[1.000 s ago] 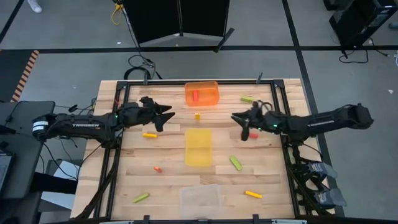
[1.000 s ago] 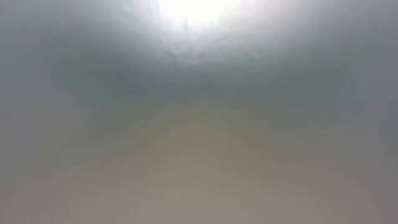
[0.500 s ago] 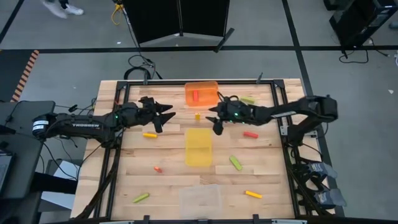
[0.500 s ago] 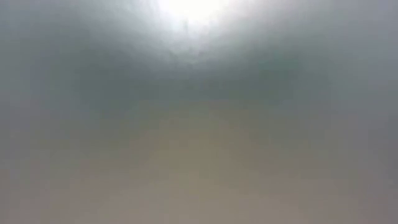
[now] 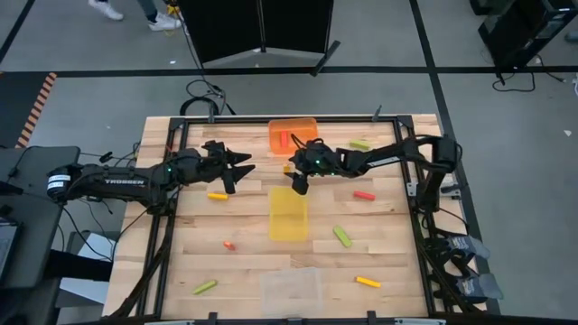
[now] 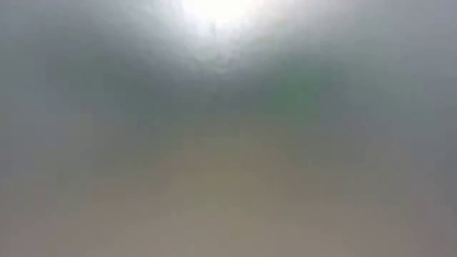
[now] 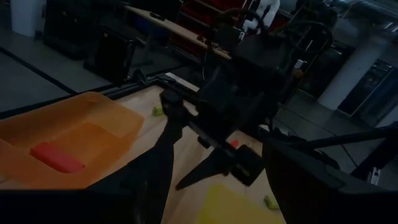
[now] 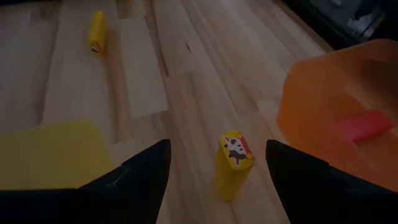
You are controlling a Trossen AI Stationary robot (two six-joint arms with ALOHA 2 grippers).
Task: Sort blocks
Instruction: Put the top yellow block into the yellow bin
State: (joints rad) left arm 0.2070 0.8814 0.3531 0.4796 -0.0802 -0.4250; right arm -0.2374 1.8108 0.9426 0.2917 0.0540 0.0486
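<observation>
I am not ready to close my right gripper yet, because its fingers stop above the yellow block's top point(image 8: 236, 149) in the right wrist view. I should lower it first, then close it on the yellow block.
A small yellow block point(image 8: 233, 163) stands on end on the wood between the orange tray point(image 5: 293, 135) and the yellow tray point(image 5: 288, 214). My right gripper point(image 8: 217, 146) is open around it, one finger on each side with a gap to the block; in the high view the right gripper point(image 5: 296, 181) reaches in from the table's right. A red block point(image 8: 367, 124) lies inside the orange tray. My left gripper point(image 5: 238, 167) waits open, left of the trays, above a yellow block point(image 5: 217, 195). The low view shows only blur.
Loose blocks lie on the table: two red point(image 5: 364, 194), three green point(image 5: 359, 143) and two point(image 5: 342, 236) yellow point(image 5: 367, 282). A clear tray point(image 5: 291, 287) sits at the near edge. A black frame point(image 5: 404, 171) borders the table.
My right gripper has swept toward the table's left edge, from beside the red block on the right to the yellow block between the orange and yellow trays. The red block stays where it lay.
</observation>
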